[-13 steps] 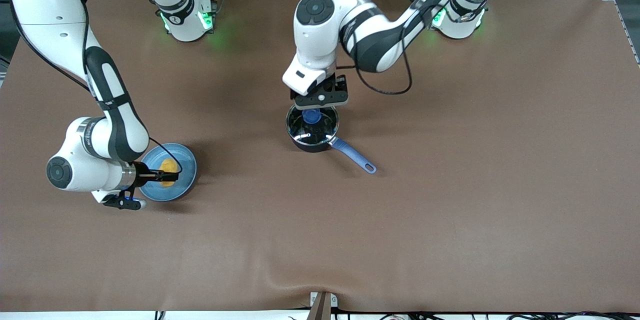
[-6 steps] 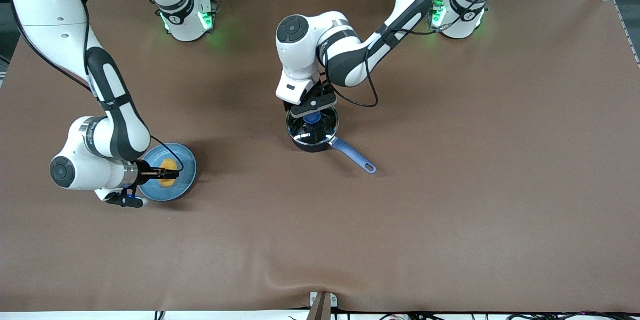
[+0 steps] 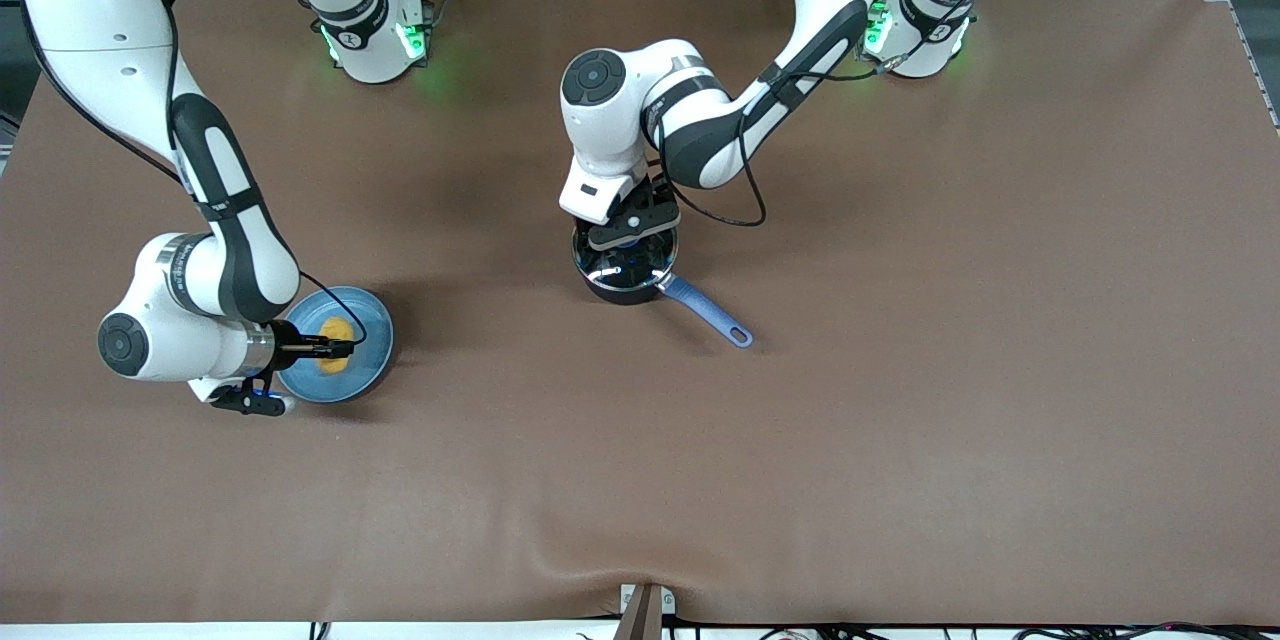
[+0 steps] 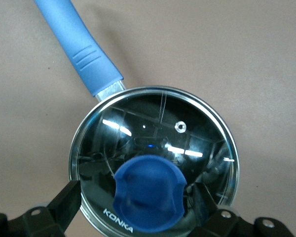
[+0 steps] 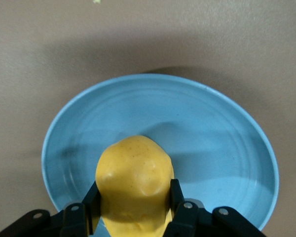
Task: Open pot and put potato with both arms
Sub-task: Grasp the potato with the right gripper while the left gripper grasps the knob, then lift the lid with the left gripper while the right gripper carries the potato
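Next, my left gripper grabs the glass lid by its narrower blue knob (image 4: 149, 193), since the lid spreads wider than the open fingers.
The black pot (image 3: 612, 287) stands mid-table with its glass lid (image 4: 187, 128) on and its blue handle (image 3: 707, 311) pointing toward the front camera. My left gripper (image 3: 632, 228) is down over the lid. Its fingers (image 4: 66, 200) are open on either side of the blue knob (image 4: 148, 192), with a gap on each side. The yellow potato (image 3: 336, 331) lies on the blue plate (image 3: 372, 325) at the right arm's end of the table. My right gripper (image 3: 342, 350) is shut on the potato (image 5: 133, 173), with one finger (image 5: 91, 200) pressed to each side.
The brown table cover spreads wide around the pot and the plate (image 5: 212, 138). A ridge in the cover (image 3: 640, 575) sits at the table's edge nearest the front camera.
My left gripper has come down from above the pot to straddle the lid knob. My right gripper has stayed at the potato on the plate.
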### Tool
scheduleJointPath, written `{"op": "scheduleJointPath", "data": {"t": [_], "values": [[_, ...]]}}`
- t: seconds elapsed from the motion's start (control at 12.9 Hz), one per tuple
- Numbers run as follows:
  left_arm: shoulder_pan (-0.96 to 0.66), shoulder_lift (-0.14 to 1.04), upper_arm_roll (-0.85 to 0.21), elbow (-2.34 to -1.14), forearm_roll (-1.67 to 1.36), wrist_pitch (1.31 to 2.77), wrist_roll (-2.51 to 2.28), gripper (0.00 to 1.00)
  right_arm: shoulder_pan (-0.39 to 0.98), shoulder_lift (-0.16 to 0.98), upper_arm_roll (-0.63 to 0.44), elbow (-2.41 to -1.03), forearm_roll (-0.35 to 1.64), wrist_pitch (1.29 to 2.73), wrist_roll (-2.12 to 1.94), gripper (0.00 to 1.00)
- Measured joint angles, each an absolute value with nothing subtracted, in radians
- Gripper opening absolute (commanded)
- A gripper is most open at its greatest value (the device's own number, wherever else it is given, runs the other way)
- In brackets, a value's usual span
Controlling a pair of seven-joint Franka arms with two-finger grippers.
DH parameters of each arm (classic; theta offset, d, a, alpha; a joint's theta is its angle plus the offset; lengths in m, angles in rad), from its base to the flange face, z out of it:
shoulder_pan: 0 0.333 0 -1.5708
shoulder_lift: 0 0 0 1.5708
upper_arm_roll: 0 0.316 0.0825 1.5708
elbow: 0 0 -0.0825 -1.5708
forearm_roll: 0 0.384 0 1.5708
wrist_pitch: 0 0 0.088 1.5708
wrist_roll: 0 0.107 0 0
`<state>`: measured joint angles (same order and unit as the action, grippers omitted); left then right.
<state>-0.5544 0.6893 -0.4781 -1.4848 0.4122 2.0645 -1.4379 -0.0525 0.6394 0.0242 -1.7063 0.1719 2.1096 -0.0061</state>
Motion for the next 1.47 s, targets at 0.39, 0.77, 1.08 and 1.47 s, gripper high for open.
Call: {"op": "scheduleJointPath", "data": {"t": [0.39, 0.77, 1.08, 1.47], "values": [[-0.554, 0.693, -0.478, -1.484, 0.412, 2.082, -1.429, 0.93, -0.045, 0.542, 0.029, -1.626, 0.172, 1.969, -0.009, 0.22], [-0.555, 0.704, -0.478, -1.484, 0.409, 2.091, -1.429, 0.82, 0.081, 0.442, 0.034, -1.610, 0.172, 1.949, -0.002, 0.22], [-0.557, 0.710, -0.479, -1.481, 0.369, 2.102, -1.429, 0.04, 0.179, 0.418, 0.035, -1.610, 0.173, 1.949, 0.044, 0.23], [-0.544, 0.707, -0.479, -1.459, 0.357, 2.105, -1.429, 0.00, 0.239, 0.396, 0.036, -1.610, 0.173, 1.940, 0.097, 0.23]]}}
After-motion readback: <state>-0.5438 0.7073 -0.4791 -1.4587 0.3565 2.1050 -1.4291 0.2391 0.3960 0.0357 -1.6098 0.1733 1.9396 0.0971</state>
